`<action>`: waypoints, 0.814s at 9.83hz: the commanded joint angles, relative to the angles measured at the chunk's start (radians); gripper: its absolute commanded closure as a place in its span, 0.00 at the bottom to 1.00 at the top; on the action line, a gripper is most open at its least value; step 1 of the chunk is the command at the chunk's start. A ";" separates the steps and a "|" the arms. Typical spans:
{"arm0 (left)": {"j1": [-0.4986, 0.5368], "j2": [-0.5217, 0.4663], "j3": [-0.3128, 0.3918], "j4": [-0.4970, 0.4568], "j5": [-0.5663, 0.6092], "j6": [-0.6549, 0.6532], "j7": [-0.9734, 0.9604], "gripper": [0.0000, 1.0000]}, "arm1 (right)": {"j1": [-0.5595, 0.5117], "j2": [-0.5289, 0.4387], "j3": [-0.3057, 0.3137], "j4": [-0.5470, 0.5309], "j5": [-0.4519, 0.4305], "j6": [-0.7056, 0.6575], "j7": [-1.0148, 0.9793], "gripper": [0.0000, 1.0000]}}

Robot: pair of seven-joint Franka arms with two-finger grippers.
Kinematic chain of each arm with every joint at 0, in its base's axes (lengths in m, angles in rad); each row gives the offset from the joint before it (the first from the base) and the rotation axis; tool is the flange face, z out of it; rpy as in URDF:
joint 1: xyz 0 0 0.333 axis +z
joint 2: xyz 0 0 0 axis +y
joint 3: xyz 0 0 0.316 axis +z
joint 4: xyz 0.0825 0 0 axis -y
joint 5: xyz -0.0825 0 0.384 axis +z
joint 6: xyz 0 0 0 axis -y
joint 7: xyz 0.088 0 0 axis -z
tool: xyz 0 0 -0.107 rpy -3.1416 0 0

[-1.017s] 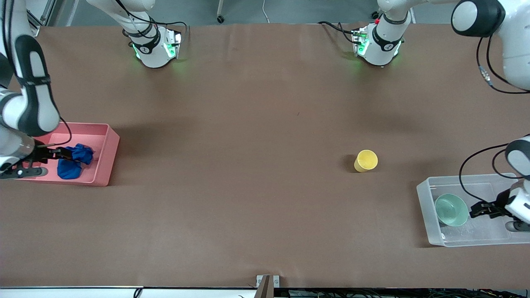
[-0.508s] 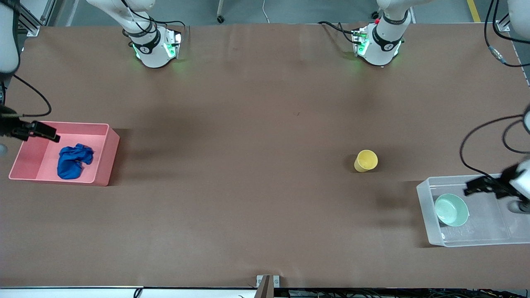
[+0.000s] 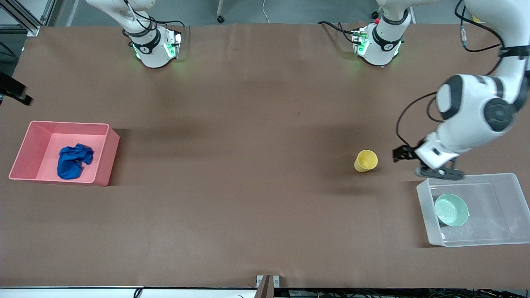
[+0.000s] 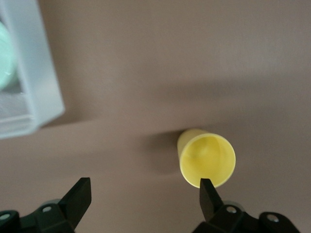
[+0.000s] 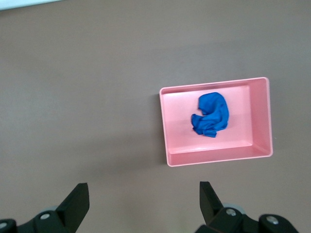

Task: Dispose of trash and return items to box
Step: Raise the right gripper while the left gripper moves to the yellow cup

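Note:
I will next grab the cup's rim with my left gripper to return the yellow cup [image 3: 366, 160] to the clear box.
The deep-blue wad [image 3: 73, 160] lies in the pink bin [image 3: 105, 155]; the right wrist view shows the wad [image 5: 211, 115] in the bin [image 5: 260, 121] from high above. My right gripper [image 3: 20, 96] is open and empty, up over the table edge at the right arm's end, farther from the front camera than the bin; its wrist view shows it open [image 5: 143, 200]. The mint-green bowl [image 3: 451, 210] sits in the clear box [image 3: 426, 219]. The yellow cup [image 3: 366, 160] stands upright on the table. My left gripper [image 3: 401, 154] is open and empty, over the table between cup and box. In the left wrist view [image 4: 145, 195] the cup [image 4: 207, 158] is just ahead of one finger.
The two arm bases [image 3: 154, 47] [image 3: 377, 43] stand along the table edge farthest from the front camera. The left wrist view shows a corner of the clear box [image 4: 36, 82] with the bowl's edge [image 4: 4, 58] inside.
My right gripper has risen out of the pink bin and moved off, leaving the wad inside. My left gripper has lifted out of the clear box, leaving the bowl, and moved toward the cup.

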 commanded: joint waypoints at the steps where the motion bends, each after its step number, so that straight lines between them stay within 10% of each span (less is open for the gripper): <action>1: 0.009 0.001 -0.020 -0.152 0.010 0.142 -0.007 0.03 | 0.031 0.008 -0.024 -0.014 0.004 -0.003 0.031 0.00; 5: -0.013 0.116 -0.021 -0.180 0.009 0.360 -0.010 0.20 | 0.033 -0.004 -0.009 -0.039 0.004 0.016 0.034 0.00; 8: -0.048 0.173 -0.020 -0.179 0.009 0.457 -0.063 0.69 | 0.038 -0.001 0.001 -0.036 -0.002 0.017 0.023 0.00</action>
